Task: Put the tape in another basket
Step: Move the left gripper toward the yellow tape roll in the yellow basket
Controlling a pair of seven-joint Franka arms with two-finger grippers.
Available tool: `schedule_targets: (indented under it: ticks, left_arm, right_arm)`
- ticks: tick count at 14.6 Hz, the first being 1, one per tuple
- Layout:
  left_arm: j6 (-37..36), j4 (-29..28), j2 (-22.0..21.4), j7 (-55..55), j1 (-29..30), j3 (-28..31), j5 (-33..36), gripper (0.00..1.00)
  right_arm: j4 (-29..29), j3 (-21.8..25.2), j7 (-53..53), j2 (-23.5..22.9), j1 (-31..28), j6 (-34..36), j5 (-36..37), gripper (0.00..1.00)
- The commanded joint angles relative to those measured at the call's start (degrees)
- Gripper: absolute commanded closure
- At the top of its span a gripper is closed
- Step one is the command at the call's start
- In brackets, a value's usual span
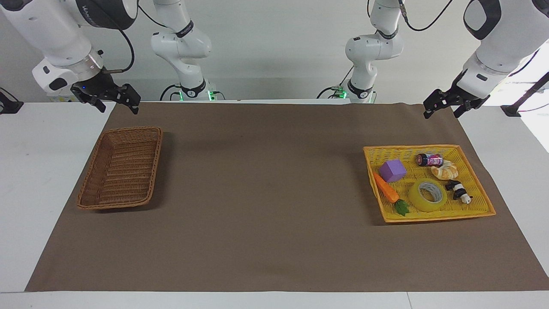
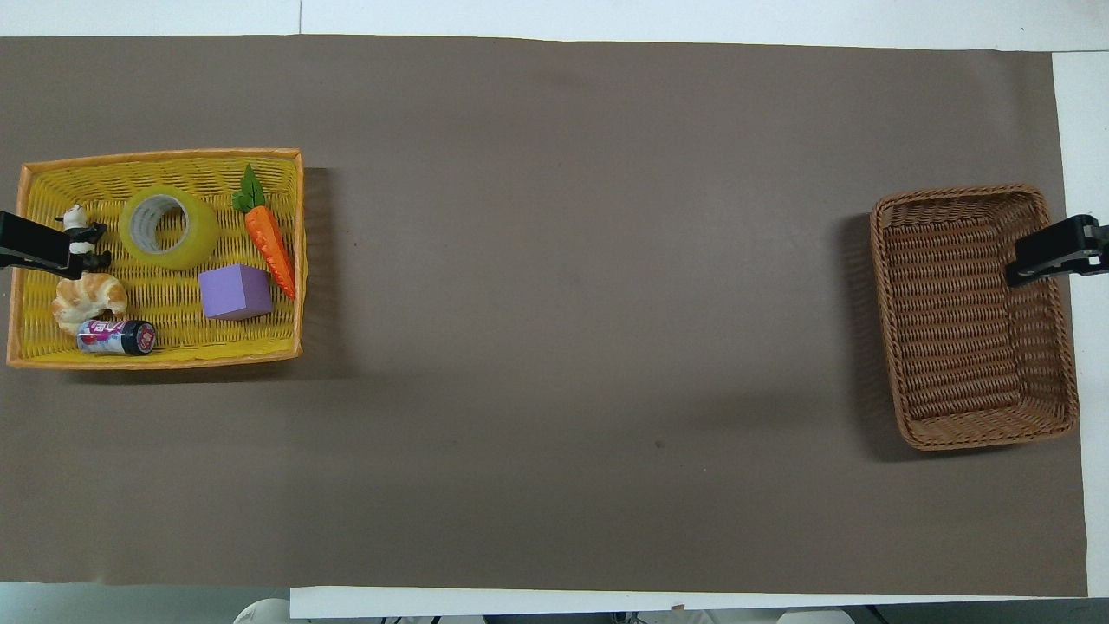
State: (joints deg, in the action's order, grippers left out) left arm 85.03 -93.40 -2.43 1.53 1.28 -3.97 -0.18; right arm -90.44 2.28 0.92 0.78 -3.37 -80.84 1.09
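The left gripper grabs the tape by the tape's narrow side facing the panda figure next, since it is a wide roll with an open core.
The tape, a yellow roll with a pale core, lies flat in the yellow woven basket at the left arm's end of the table, between a toy carrot and a panda figure. It also shows in the overhead view. The brown wicker basket stands empty at the right arm's end, and shows in the overhead view. My left gripper hangs open and empty, high over the yellow basket's outer end. My right gripper hangs open and empty, high over the brown basket's outer rim.
The yellow basket also holds a purple cube, an orange carrot, a drink can, a croissant and a panda figure. A brown mat covers the table between the baskets.
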Motion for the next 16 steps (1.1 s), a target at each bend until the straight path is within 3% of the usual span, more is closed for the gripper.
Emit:
schedule_targets:
  ticks: [1, 2, 7, 10, 12, 14, 16]
  left_arm:
    - [2.32, -2.13, -1.44, -0.48, -0.04, -0.08, -0.7, 0.0]
    - [4.42, -2.57, -1.62, -0.65, 0.39, -0.08, -0.7, 0.0]
    - [23.48, -16.62, -0.75, -0.3, 2.93, -0.07, -0.7, 0.04]
    - [32.87, -17.17, 6.53, 0.05, 3.99, 0.01, -0.7, 0.05]
    - [38.78, -17.08, 9.88, 1.01, 8.28, -0.07, -0.7, 0.07]
    - [42.91, -16.99, 12.52, 4.25, 9.88, 0.01, -0.7, 0.16]
    - [46.09, -16.9, 15.16, 4.18, 10.06, 0.01, -0.7, 0.17]
  right_arm:
    - [-1.49, 0.27, 1.19, 1.33, -0.15, 0.07, -1.0, 0.0]
    - [-1.49, 0.27, 1.19, 1.33, -0.15, 0.07, -1.0, 0.0]
    - [-1.49, 0.27, 1.19, 1.33, -0.15, 0.07, -1.0, 0.0]
    - [-1.49, 0.27, 1.19, 1.33, -0.15, 0.07, -1.0, 0.0]
    - [-1.49, 0.18, 1.19, 1.33, -0.15, 0.07, -1.0, 0.0]
    - [-1.49, 0.27, 1.19, 1.33, -0.15, 0.07, -1.0, 0.0]
    - [-1.49, 0.27, 1.19, 1.33, -0.15, 0.07, -1.0, 0.0]
